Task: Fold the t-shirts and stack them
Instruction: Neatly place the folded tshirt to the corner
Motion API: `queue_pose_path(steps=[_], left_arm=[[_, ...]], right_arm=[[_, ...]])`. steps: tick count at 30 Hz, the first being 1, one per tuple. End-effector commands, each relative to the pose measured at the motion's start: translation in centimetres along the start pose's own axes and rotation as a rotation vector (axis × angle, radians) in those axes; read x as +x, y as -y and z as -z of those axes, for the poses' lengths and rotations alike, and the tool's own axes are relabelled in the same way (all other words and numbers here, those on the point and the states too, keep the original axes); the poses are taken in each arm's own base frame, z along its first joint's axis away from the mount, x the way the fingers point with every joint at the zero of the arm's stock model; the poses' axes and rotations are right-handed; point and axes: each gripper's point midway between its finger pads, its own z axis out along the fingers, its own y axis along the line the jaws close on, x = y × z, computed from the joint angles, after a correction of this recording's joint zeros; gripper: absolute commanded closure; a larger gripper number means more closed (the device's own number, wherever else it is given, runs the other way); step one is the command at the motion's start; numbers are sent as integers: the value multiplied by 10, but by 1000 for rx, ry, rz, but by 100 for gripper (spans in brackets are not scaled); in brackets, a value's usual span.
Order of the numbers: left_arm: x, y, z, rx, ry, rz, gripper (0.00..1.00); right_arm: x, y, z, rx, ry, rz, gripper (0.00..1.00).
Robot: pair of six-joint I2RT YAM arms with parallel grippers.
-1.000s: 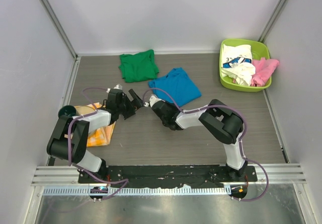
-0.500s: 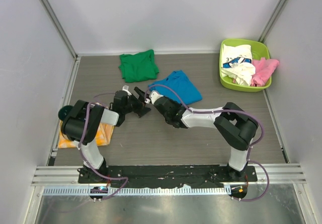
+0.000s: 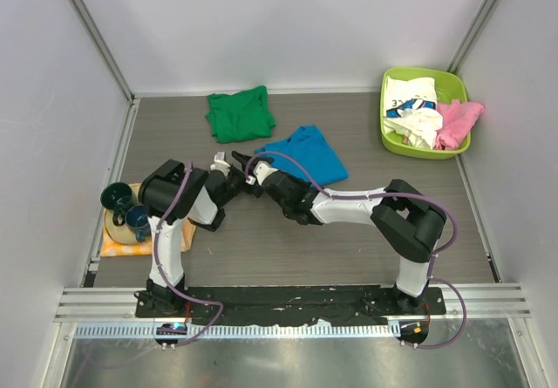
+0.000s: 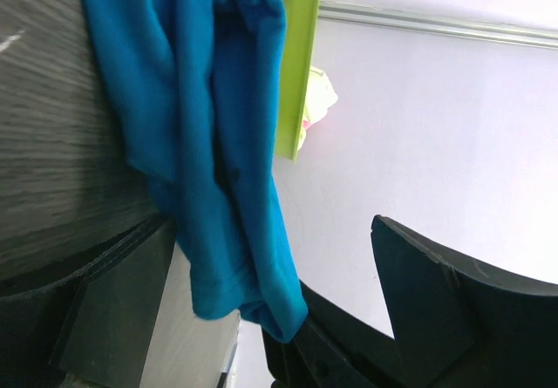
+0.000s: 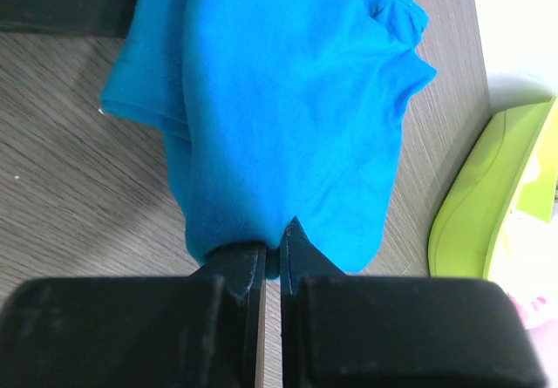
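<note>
The blue t-shirt's fold lies beyond the left gripper's fingers, so the left gripper should move toward the fold before it closes on it.
The bright blue t-shirt (image 3: 303, 151) lies crumpled mid-table. My right gripper (image 3: 254, 169) is shut on its near-left edge; in the right wrist view the jaws (image 5: 279, 248) pinch the blue cloth (image 5: 288, 109). My left gripper (image 3: 233, 163) is open right beside it. In the left wrist view a hanging corner of the blue shirt (image 4: 228, 187) sits between its spread fingers (image 4: 453, 292). The green t-shirt (image 3: 240, 114) lies folded at the back. A white printed shirt (image 3: 412, 105) and a pink one (image 3: 457, 122) lie in the basin.
A lime-green basin (image 3: 392, 135) stands at the back right; it also shows in the right wrist view (image 5: 475, 205). An orange-yellow checked cloth (image 3: 170, 235) lies at the left edge with two dark teal cups (image 3: 116, 197) on it. Grey walls close in three sides.
My left arm has folded and its gripper has slid right up to the blue shirt's corner, next to the right gripper. The cups on the orange cloth are now uncovered.
</note>
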Motion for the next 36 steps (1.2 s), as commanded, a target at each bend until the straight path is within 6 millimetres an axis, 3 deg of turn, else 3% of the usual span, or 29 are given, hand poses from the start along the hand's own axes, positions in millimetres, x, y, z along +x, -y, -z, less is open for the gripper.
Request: queue_pose_path(steps=[1,7,23,36], left_arm=[[9,-35,-4,-84,-11,123,0],[20,-39,-9,-105,-58,124,0],[43,-54,23,-309,-149,50,0],[32,-58,-4,-292,-127,41,0]], right_arm=[[-34,15,13,29,79,-62,99],[-42,17,17,39,94,-54,99],[-54,24,16,69,105,-19,99],[-60,25,43,77,141,-18,99]])
